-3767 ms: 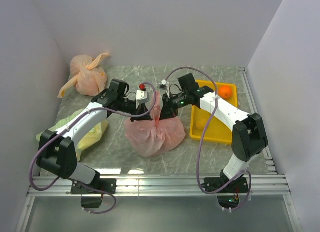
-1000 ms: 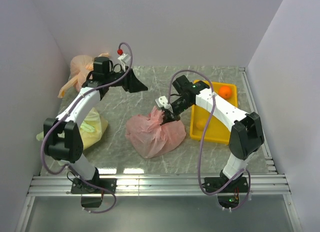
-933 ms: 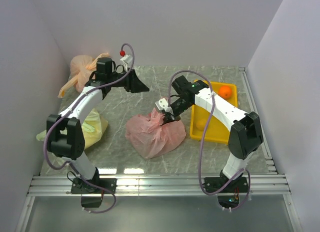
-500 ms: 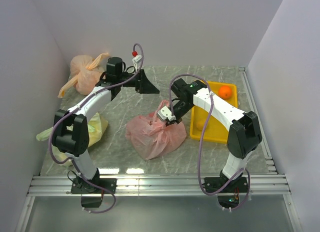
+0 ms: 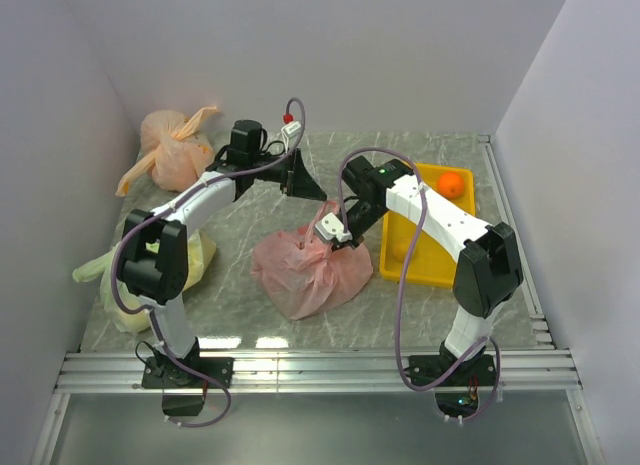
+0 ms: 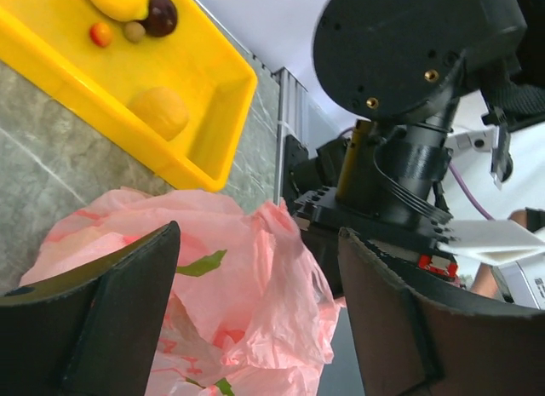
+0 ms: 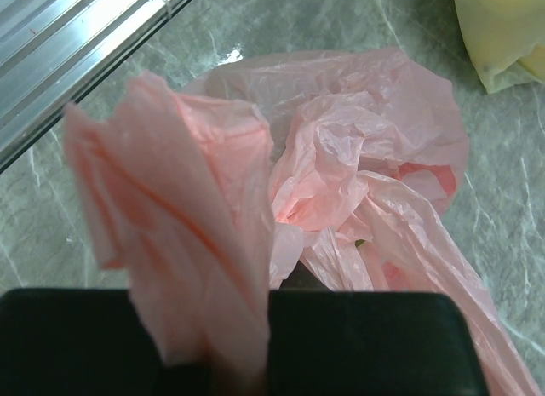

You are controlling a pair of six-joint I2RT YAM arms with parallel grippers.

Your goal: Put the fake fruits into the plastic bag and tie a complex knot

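My left gripper should close on the top of the bag now, because the upright peak of the bag's crinkled top (image 6: 277, 235) is between both fingers and closing would hold that top.
The pink plastic bag (image 5: 308, 272) lies bulging mid-table, and a green leaf of the fake fruits inside shows through its skin (image 6: 203, 263). Its mouth is gathered into a twisted bunch, the knot (image 7: 294, 204). My right gripper (image 5: 337, 236) is shut on a loose pink handle strip (image 7: 196, 243) at the bag's top. Just behind and above the bag hovers my left gripper (image 5: 305, 185), open and holding nothing. In the left wrist view its fingers (image 6: 102, 319) frame the bag's crinkled top (image 6: 281, 302) without touching it.
A yellow tray (image 5: 400, 270) right of the bag holds an orange (image 5: 452, 184) and other fruits (image 6: 160, 14). An orange-peach tied bag (image 5: 172, 150) sits back left. A yellow-green bag (image 5: 190, 255) lies left. The right arm's black wrist (image 6: 409, 89) stands close before my left gripper.
My left arm has swung from the back left towards the pink bag, and its jaws have spread wider. The right gripper has kept hold of the strip and barely shifted.
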